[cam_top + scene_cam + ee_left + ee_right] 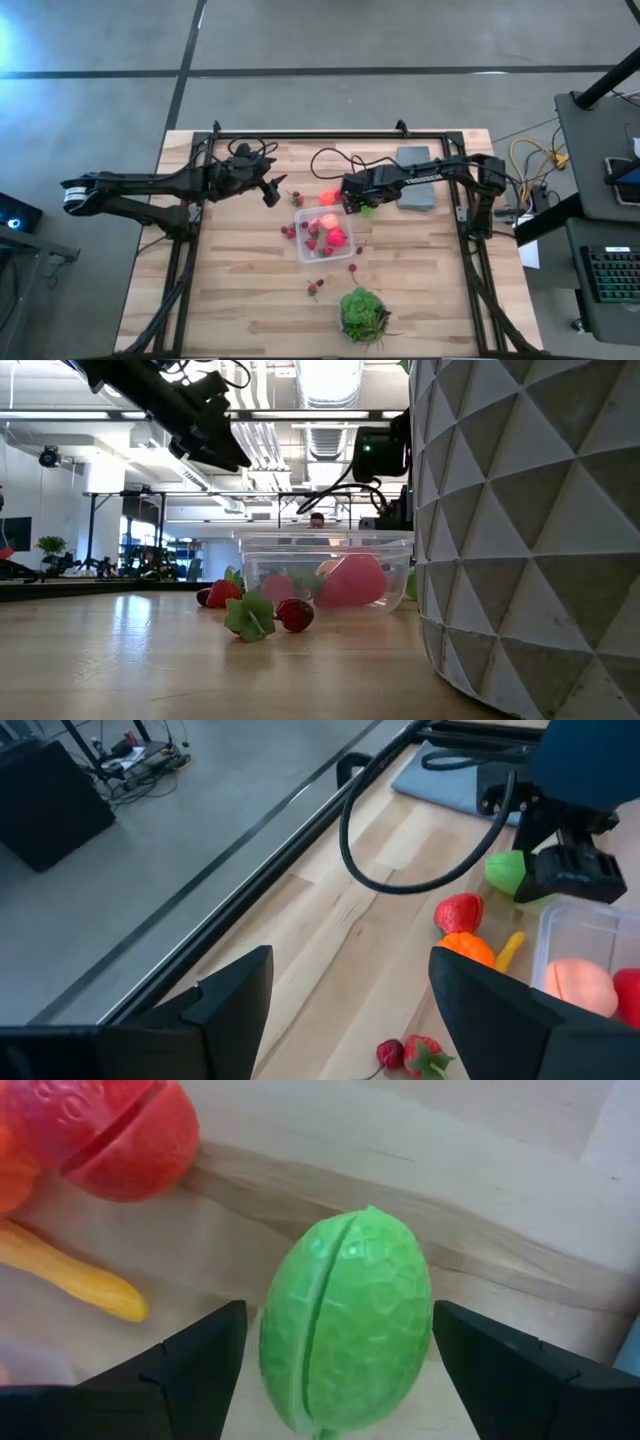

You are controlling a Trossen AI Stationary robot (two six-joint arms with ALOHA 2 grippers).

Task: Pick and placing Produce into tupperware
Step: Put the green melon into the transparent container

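Note:
My right gripper will next take the lime-green piece, which goes to the tupperware, around its middle.
The clear tupperware sits mid-table and holds pink and red produce. A lime-green piece lies on the wood at the tupperware's far right corner. My right gripper is open, with one finger on each side of that piece. Beside it lie a red piece, an orange piece and a yellow piece. My left gripper hovers open, to the far left of the tupperware. My right gripper has its fingers close on both sides of the lime-green piece's middle, coming down from above. The piece rests on the table. I cannot tell whether the fingers touch it.
Small red berries lie around the tupperware. A flat grey slab lies at the far right, with a black cable looping beside it. A potted green plant in a white faceted pot stands near the front edge.

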